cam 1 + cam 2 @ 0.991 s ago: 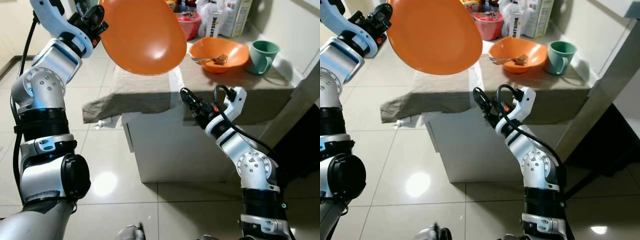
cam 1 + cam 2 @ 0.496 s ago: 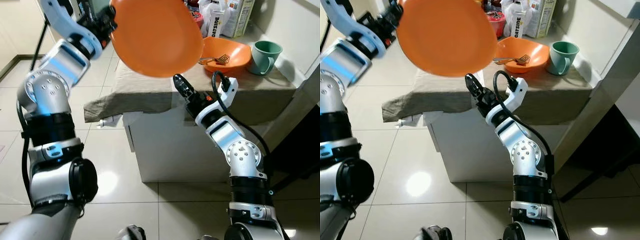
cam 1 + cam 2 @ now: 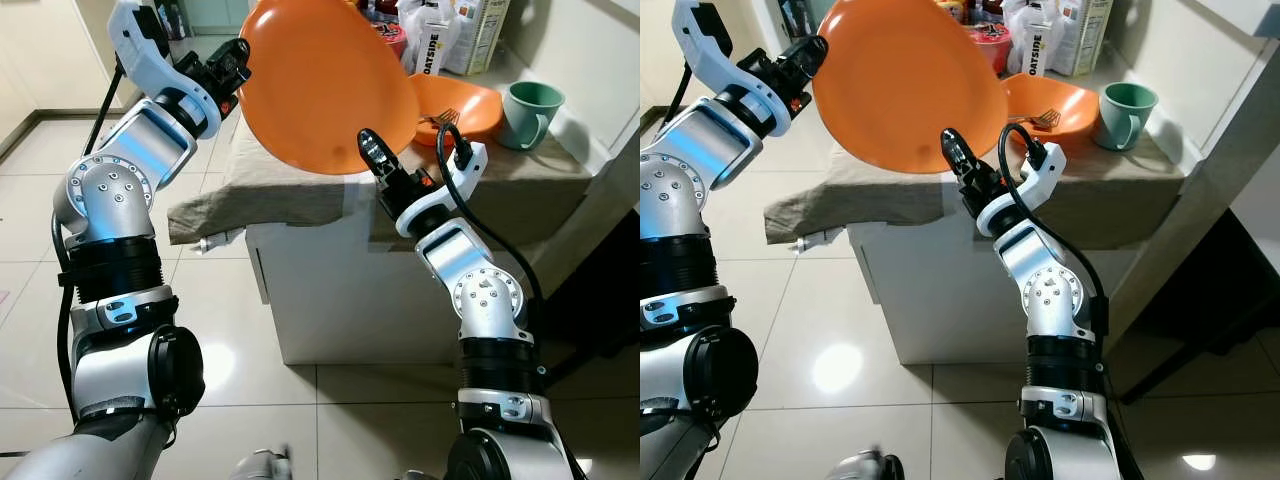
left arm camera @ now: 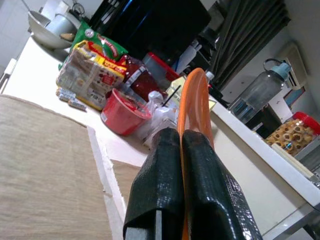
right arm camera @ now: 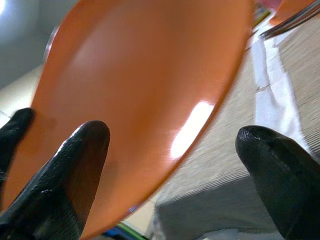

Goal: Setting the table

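Note:
I will next use my right gripper to pinch the plate by its thin free rim (image 5: 172, 171). The plate's broad side is far wider than my open fingers.
A large orange plate (image 3: 325, 80) hangs tilted on edge above the near left part of the cloth-covered table (image 3: 290, 190). My left gripper (image 3: 235, 60) is shut on its left rim; in the left wrist view both fingers (image 4: 200, 170) pinch the thin orange rim (image 4: 197, 95). My right gripper (image 3: 368, 150) reaches up from below to the plate's lower edge. In the right wrist view its fingers (image 5: 75, 170) stand wide open, with the plate's smooth upper face (image 5: 145, 75) just beyond them.
An orange bowl (image 3: 475, 105) with a fork (image 3: 443, 117) in it and a green mug (image 3: 528, 110) sit on the table's right side. A red bowl (image 3: 980, 45) and cartons (image 3: 440, 40) crowd the back. Tiled floor lies to the left.
My left arm has swung the plate to the right and lower over the table. My right gripper has risen from the table's front up to the plate's lower rim.

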{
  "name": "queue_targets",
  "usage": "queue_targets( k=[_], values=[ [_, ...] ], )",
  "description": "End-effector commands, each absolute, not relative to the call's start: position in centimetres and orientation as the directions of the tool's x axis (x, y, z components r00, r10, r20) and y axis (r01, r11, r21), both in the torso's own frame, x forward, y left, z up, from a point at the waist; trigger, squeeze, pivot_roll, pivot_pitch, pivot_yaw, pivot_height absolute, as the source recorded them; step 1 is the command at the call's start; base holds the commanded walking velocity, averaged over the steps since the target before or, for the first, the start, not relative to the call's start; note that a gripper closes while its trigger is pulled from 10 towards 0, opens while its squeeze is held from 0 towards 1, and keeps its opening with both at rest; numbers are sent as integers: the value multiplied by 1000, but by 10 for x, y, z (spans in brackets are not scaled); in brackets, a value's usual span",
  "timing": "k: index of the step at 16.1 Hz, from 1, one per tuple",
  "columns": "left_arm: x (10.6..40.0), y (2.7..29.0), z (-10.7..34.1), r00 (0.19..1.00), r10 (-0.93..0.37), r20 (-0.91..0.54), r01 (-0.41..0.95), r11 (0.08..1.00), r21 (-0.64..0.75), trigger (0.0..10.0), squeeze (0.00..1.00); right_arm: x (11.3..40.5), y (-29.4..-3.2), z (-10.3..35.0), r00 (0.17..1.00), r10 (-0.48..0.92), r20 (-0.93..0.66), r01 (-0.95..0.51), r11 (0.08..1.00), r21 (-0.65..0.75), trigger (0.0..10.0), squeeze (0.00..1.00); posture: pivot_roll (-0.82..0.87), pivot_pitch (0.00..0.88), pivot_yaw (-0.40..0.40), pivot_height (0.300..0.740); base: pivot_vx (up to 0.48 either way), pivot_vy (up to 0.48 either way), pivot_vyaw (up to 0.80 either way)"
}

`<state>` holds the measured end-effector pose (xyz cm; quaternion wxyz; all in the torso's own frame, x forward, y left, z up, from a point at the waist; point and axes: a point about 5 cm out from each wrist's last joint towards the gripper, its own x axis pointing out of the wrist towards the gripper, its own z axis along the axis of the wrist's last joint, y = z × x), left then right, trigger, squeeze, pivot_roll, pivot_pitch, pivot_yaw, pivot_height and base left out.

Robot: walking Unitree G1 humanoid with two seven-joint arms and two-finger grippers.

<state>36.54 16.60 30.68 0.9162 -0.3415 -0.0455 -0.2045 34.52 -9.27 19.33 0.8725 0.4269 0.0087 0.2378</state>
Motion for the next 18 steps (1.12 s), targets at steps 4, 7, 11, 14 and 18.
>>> queue_targets(
  k=[4, 7, 11, 14, 18],
  values=[
    [356, 159, 331, 877, -367, 311, 481, 645, -594, 0, 0, 351, -89, 194, 895, 411, 174, -401, 570, 717, 10000, 0, -170, 16, 56, 740, 0, 0, 0],
    [354, 156, 334, 871, -372, 322, 492, 628, -603, 0, 0, 353, -86, 190, 898, 411, 158, -395, 593, 701, 10000, 0, -169, 18, 55, 740, 0, 0, 0],
    [352, 155, 338, 865, -373, 336, 501, 614, -610, 0, 0, 353, -81, 189, 898, 413, 155, -397, 602, 693, 0, 0, -170, 19, 53, 740, 0, 0, 0],
    [350, 153, 341, 857, -378, 351, 515, 588, -624, 0, 0, 354, -81, 188, 902, 406, 148, -385, 599, 702, 0, 0, -171, 20, 53, 740, 0, 0, 0],
    [348, 151, 346, 852, -373, 369, 523, 561, -642, 0, 0, 355, -80, 188, 906, 393, 156, -368, 553, 748, 0, 0, -168, 22, 52, 740, 0, 0, 0]
  ],
)
